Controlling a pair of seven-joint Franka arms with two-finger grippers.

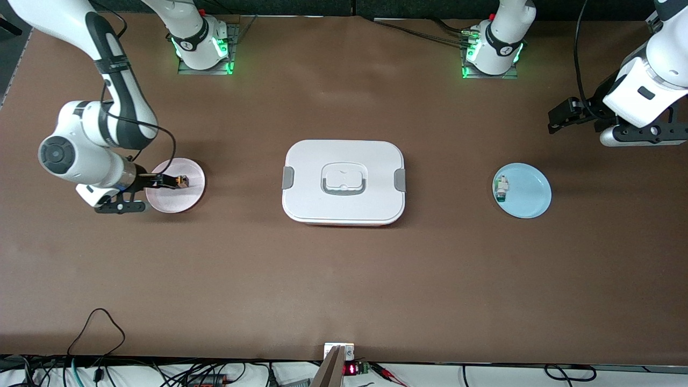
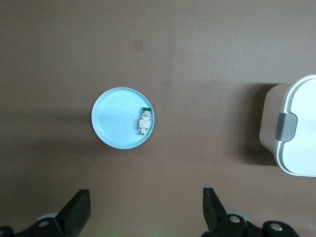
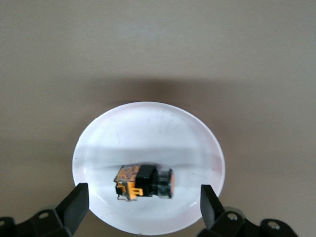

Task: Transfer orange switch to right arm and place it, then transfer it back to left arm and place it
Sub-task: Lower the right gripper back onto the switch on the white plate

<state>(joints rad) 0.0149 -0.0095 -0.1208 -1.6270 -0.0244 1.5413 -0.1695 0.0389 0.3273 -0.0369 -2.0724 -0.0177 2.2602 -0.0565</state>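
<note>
I will hand the orange switch back to the left arm, so next I will grab it with my right gripper by its block end [image 3: 120,184] and button end [image 3: 169,184].
The orange switch [image 1: 181,181] lies on its side on a pale pink plate [image 1: 183,201] at the right arm's end of the table. My right gripper [image 1: 169,183] is low over this plate, open, with nothing held. In the right wrist view the switch [image 3: 143,182] lies between the spread fingertips [image 3: 79,200] of the gripper [image 3: 143,197], touching neither. The white box [image 1: 344,156] stands shut mid-table. My left gripper [image 1: 561,118] is open and empty, up in the air at the left arm's end of the table, and also shows in the left wrist view [image 2: 146,202].
A light blue plate [image 1: 529,196] near the left arm's end holds a small white-and-green component [image 1: 502,187]. The left wrist view shows this plate [image 2: 113,118], the component [image 2: 144,121] and one end of the box [image 2: 296,128]. Cables lie along the table's near edge.
</note>
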